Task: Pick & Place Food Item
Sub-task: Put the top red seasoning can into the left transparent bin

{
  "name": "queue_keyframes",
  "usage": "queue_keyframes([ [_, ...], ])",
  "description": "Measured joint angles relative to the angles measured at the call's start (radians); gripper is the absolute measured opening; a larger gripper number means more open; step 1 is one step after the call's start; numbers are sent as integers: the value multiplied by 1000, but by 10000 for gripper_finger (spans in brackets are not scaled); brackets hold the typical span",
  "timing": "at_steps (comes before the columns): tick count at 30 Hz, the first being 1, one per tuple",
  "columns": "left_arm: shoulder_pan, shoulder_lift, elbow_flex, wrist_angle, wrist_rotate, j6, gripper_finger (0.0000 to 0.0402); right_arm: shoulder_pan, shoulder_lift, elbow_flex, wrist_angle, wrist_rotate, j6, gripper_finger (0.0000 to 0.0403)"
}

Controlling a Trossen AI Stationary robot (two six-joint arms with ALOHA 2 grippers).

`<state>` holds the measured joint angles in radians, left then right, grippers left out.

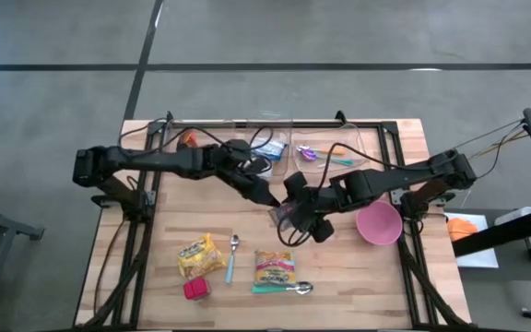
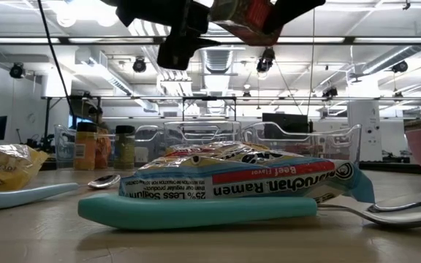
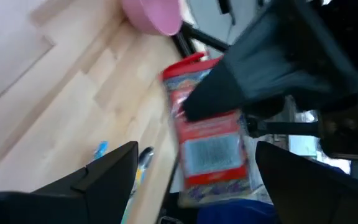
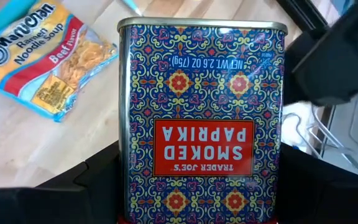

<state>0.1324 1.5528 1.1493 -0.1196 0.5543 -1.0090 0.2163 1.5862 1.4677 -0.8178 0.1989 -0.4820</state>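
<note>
The smoked paprika tin is to go from my right gripper to my left gripper, so I should next grab it by its metal-rimmed end with my left gripper.
A smoked paprika tin [image 4: 201, 118], patterned blue with a red label, hangs above the middle of the table [image 1: 146, 277]. My right gripper [image 1: 293, 219] reaches in from the right and is shut on it. My left gripper [image 1: 269, 195] comes from the left and is open. In the left wrist view its fingers [image 3: 110, 171] stand on either side of the tin [image 3: 210, 140], apart from it. The low view shows the tin [image 2: 248, 14] high above the table, between both dark grippers. My right gripper pinches the tin's two narrow sides [image 4: 124, 186] between its two fingers, which run across the tin's length. The red-capped end lies back between the fingers and the metal-rimmed end [image 4: 201, 23] points away. The fingers slant down from the table's right side. The tin is lifted clear.
A ramen noodle packet [image 1: 274, 267] lies near the front with a spoon [image 1: 295, 289] beside it. Left of it lie a yellow packet [image 1: 200, 255], a teal-handled spoon [image 1: 232, 260] and a small red item [image 1: 195, 290]. A pink bowl [image 1: 378, 223] stands at the right. Clear bins [image 1: 325, 152] line the far edge.
</note>
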Motion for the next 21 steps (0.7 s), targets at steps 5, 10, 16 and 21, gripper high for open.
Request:
queue_keyframes([
  [5, -14, 22, 4, 86, 45, -14, 331, -3, 5, -1, 13, 12, -9, 289],
  [10, -21, 31, 4, 82, 67, -28, 331, -6, 28, 0, 18, 2, -17, 289],
  [16, -36, 31, 3, 37, 86, -17, 331, -6, 47, 0, 45, -5, -26, 289],
  [21, -50, 30, 3, 21, 126, -13, 331, -7, 50, 20, 45, 5, -49, 289],
])
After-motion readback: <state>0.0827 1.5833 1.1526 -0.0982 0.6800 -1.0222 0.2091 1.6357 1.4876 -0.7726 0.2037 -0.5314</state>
